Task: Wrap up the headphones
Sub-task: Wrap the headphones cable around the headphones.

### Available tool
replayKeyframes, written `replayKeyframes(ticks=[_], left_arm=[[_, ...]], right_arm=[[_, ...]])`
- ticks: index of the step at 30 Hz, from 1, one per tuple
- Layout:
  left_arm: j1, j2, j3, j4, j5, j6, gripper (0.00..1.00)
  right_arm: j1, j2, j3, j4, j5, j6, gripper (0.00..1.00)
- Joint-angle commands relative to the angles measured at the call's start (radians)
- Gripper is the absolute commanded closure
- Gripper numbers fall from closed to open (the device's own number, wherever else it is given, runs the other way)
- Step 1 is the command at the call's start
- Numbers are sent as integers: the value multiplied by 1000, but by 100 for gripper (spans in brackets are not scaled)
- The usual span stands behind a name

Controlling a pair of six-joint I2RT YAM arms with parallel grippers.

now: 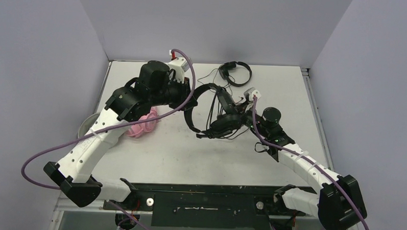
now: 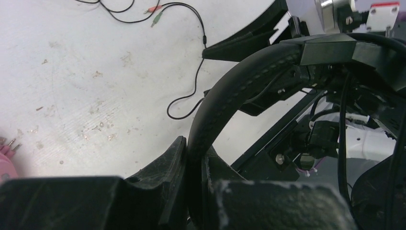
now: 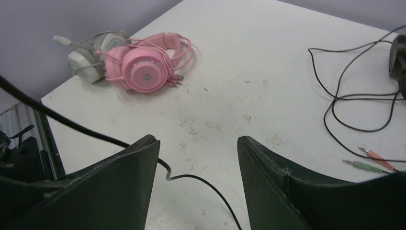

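Part of the cable still hangs unwrapped from the headphones (image 2: 230, 91), so my right gripper next needs to grab the cable by its slack part below the earcups.
My left gripper (image 2: 196, 160) (image 1: 191, 97) is shut on the padded headband (image 2: 230, 91) of a black pair of headphones (image 1: 187, 118), which it holds up over the middle of the table. Their thin black cable (image 3: 201, 178) trails across the table and passes between the fingers of my right gripper (image 3: 198, 143) (image 1: 225, 125), which stands open around it without touching it. Pink headphones (image 3: 143, 67) (image 1: 145, 123) lie at the left with their pink cable bundled on them. White-grey headphones (image 3: 88, 55) sit just to the left of them at the table's edge. A second black pair (image 1: 236, 72) lies at the back.
Loose thin black cable (image 3: 335, 103) loops on the table to the left of my right gripper and ends in pink and green jack plugs (image 3: 368, 160). The left arm (image 1: 103, 137) reaches over the pink headphones. Grey walls close in the table (image 1: 154, 154) on three sides.
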Motion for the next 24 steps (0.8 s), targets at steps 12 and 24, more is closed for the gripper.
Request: replayKeyframes(ticks=[12, 24], left_arm=[[51, 34, 98, 26, 31, -128, 100], [67, 34, 97, 30, 42, -155, 100]], right_arm=[[-14, -77, -216, 291, 62, 9, 3], [102, 215, -99, 478, 205, 21, 5]])
